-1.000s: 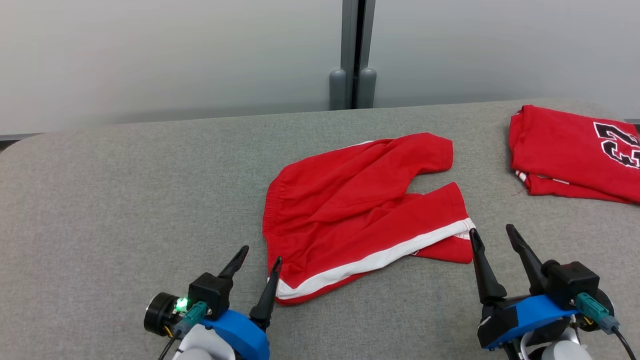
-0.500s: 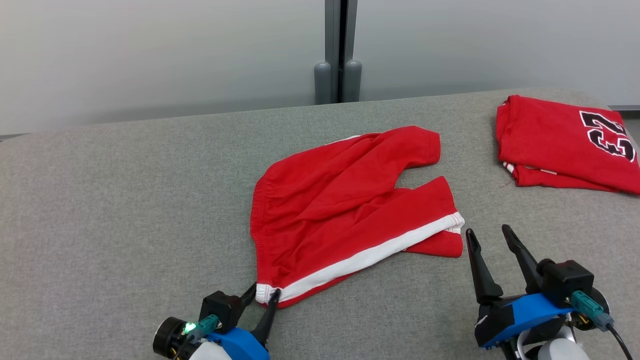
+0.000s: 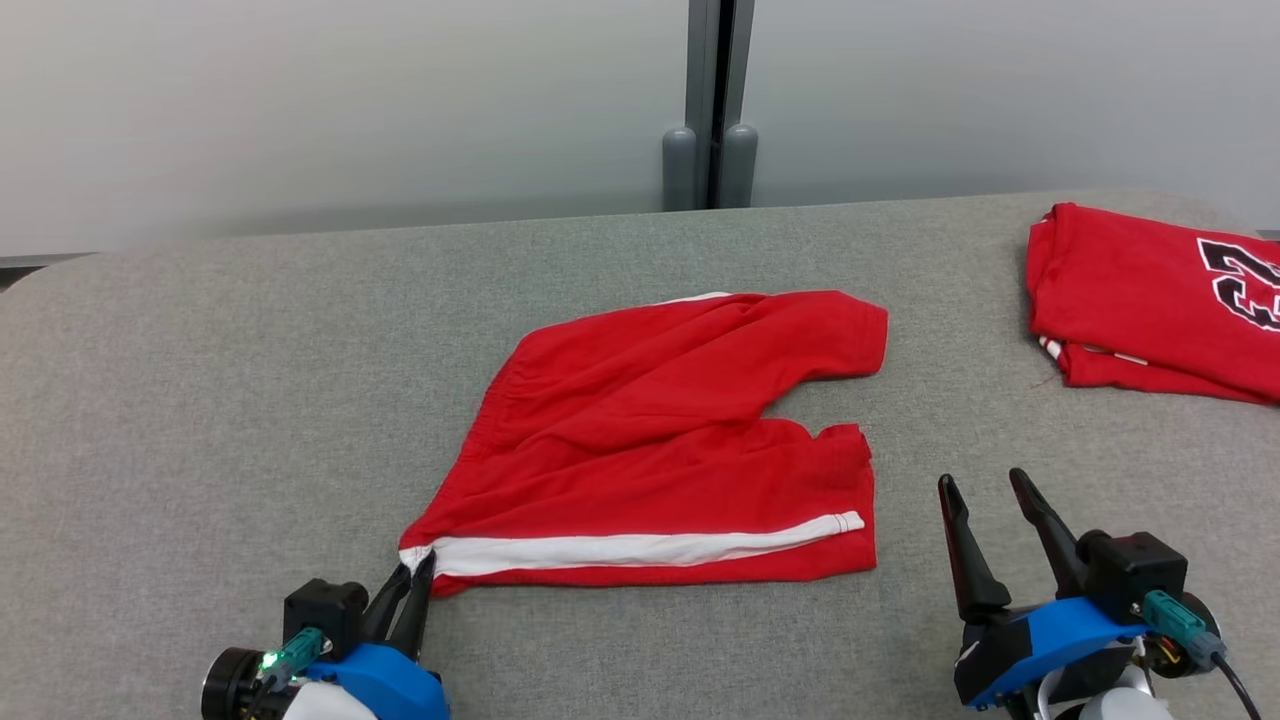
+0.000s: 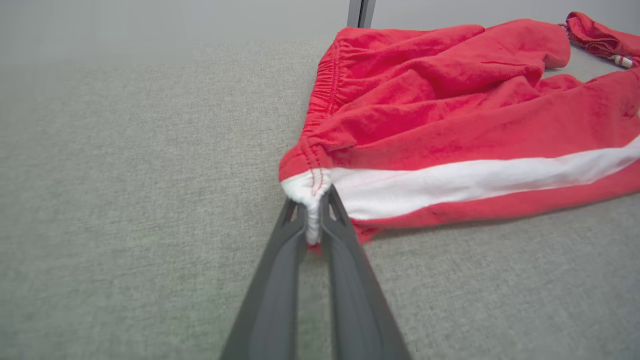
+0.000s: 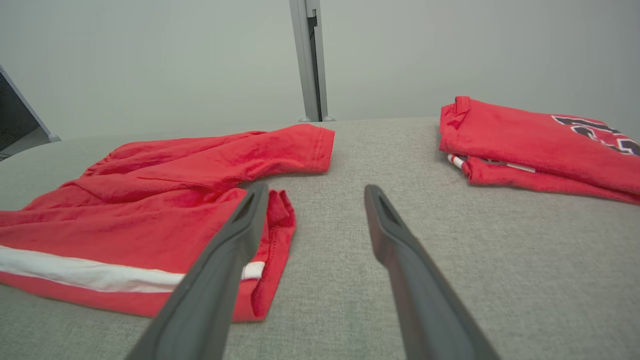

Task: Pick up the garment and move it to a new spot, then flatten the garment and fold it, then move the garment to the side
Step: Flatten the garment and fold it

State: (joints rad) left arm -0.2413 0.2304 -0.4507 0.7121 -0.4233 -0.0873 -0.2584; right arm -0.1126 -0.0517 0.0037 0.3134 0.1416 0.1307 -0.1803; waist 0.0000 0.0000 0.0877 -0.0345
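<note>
The hem edge of the shorts' leg is slightly open, so the robot's right gripper should next grab the hem corner (image 3: 866, 554) (image 5: 255, 303) beside the white stripe.
The garment (image 3: 660, 440) is a pair of red shorts with a white side stripe, lying spread on the grey table (image 3: 200, 400). My left gripper (image 3: 415, 572) is shut on the near-left waistband corner, where the white stripe ends. In the left wrist view the pinched white cloth bunches between the fingertips of the left gripper (image 4: 314, 220), and the garment (image 4: 450, 110) stretches away to the right. My right gripper (image 3: 982, 482) stands open just right of the near leg hem, touching nothing. The right wrist view has the right gripper (image 5: 315, 192) beside the garment (image 5: 150, 200).
A folded red jersey (image 3: 1150, 300) with black numerals lies at the table's far right, also in the right wrist view as the jersey (image 5: 540, 145). A grey post (image 3: 710, 110) and pale wall stand behind the table. Bare grey cloth lies to the left and near side.
My left gripper closed on the waistband corner and pulled it left and slightly away from me. The shorts stretched out flatter, the stripe now running level. The right gripper stayed open.
</note>
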